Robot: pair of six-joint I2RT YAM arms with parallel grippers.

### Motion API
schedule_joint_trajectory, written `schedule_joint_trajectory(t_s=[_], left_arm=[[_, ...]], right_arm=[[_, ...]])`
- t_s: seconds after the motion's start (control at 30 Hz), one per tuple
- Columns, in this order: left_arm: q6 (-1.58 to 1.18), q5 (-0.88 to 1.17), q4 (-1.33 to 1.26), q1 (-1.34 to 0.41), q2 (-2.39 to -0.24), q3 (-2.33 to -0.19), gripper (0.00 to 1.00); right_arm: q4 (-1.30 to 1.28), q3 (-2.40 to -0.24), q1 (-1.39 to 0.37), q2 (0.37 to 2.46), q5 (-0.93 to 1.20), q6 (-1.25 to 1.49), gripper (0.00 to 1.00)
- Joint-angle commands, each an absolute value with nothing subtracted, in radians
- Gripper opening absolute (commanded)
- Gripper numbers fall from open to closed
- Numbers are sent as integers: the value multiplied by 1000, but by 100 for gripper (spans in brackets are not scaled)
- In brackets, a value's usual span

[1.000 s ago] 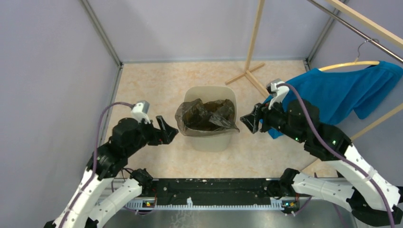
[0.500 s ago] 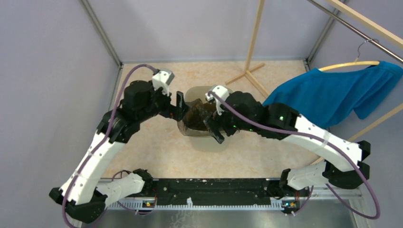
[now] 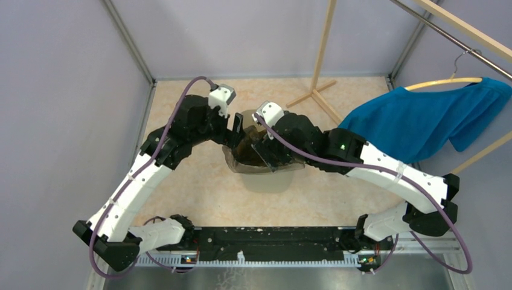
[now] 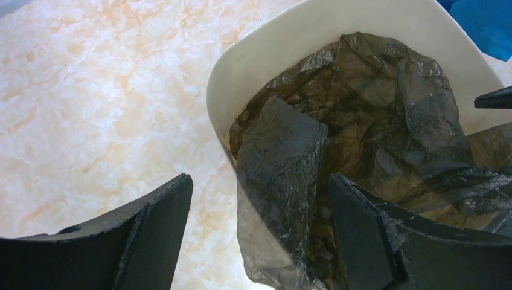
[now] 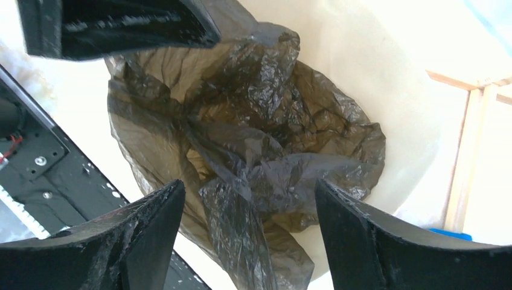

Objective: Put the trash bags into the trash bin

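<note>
A raised fold of the trash bag runs between the right gripper's fingers and would be caught if they closed now, so the right gripper needs to close on the fold.
The cream trash bin stands on the floor in the middle, mostly hidden by both arms. The wrinkly dark grey-brown trash bag lies crumpled inside it, with a flap hanging over the near-left rim. In the left wrist view, the bag fills the bin. My left gripper is open, with its jaws either side of the left rim and the draped flap. My right gripper is open just above the bag inside the bin.
A blue cloth garment hangs on a hanger from a metal rail at the right. A wooden stand is behind the bin. Purple walls enclose the floor. A black rail runs along the near edge.
Both arms have swung from beside the bin to over it. In the last half second the left gripper moved further right to the rim and the right gripper shifted slightly left.
</note>
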State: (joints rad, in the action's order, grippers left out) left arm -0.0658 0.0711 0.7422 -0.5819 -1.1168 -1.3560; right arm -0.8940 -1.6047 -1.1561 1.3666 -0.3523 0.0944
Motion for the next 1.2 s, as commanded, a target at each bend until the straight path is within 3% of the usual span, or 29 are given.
schedule_joint_trajectory(t_s=[0.0, 0.17, 0.23, 0.37, 0.53, 0.7, 1.0, 1.17], left_arm=[[-52, 110, 663, -588, -1134, -1384, 90], [-52, 207, 615, -591, -1134, -1377, 94], [-57, 203, 604, -596, -1147, -1377, 87], [-63, 185, 605, -609, -1173, -1379, 72], [-51, 171, 614, -644, -1190, -1383, 74], [-50, 124, 635, -666, -1204, -1394, 67], [-60, 9, 656, -672, -1194, -1401, 43], [-87, -94, 639, -672, -1155, -1365, 27]], right_arm=[[-817, -1641, -1133, 1365, -319, 87, 76], [-784, -1614, -1096, 1344, -266, 94, 57], [-772, -1603, -1077, 1336, -235, 100, 49], [-742, -1587, -1060, 1330, -178, 110, 42], [-727, -1566, -1053, 1334, -165, 113, 38], [-717, -1545, -1050, 1323, -162, 120, 29], [-693, -1480, -1037, 1250, -210, 144, 6], [-671, -1428, -1014, 1180, -267, 169, 0]])
